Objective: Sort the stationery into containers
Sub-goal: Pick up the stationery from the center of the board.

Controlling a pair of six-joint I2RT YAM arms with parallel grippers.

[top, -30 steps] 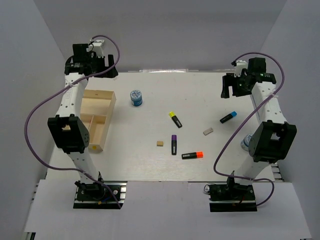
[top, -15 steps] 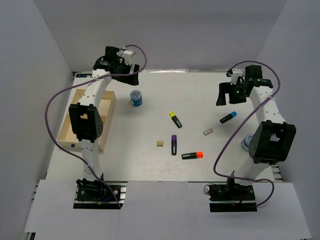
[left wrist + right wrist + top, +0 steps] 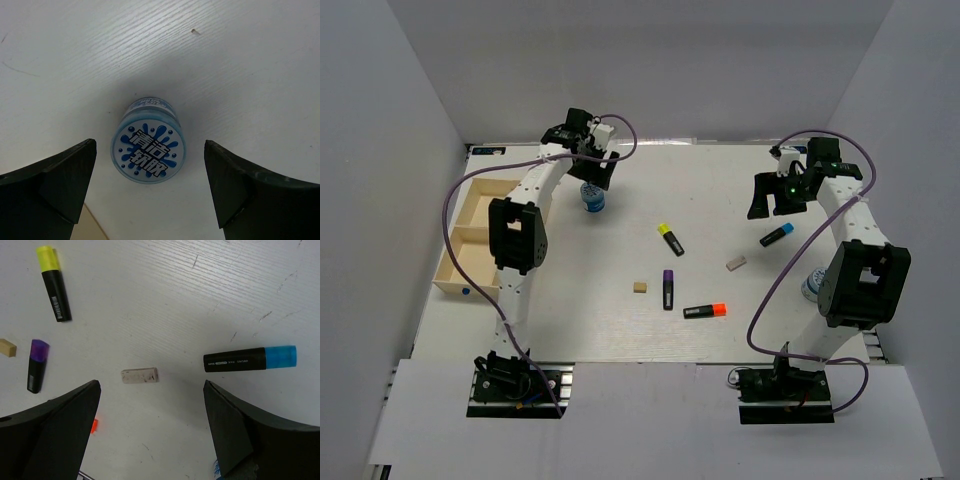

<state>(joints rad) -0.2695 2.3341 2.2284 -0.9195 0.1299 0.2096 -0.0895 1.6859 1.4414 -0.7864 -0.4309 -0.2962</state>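
Observation:
It isn't time to close on the blue jar yet: the jar's round top looks small below my left gripper's open fingers in the left wrist view, so I should first lower my left gripper.
A blue-and-white jar [image 3: 592,197] stands at the back left of the table. My left gripper [image 3: 592,166] hovers open just above it; in the left wrist view the jar [image 3: 148,152] lies between the spread fingers [image 3: 65,175]. My right gripper [image 3: 772,195] hangs open over the table, holding nothing. Its wrist view shows the blue highlighter [image 3: 250,359], grey eraser [image 3: 140,375], yellow highlighter [image 3: 54,283] and purple highlighter [image 3: 37,365]. The orange highlighter [image 3: 705,311] and tan eraser [image 3: 639,287] lie mid-table. The wooden tray [image 3: 470,235] sits at the left edge.
A second jar [image 3: 810,285] sits half hidden behind the right arm's elbow. Purple cables loop off both arms. Grey walls close in the back and both sides of the table.
My left arm has swung right, from above the tray to above the blue-and-white jar, uncovering the tray. The right gripper has drifted slightly left and down. Both stay open.

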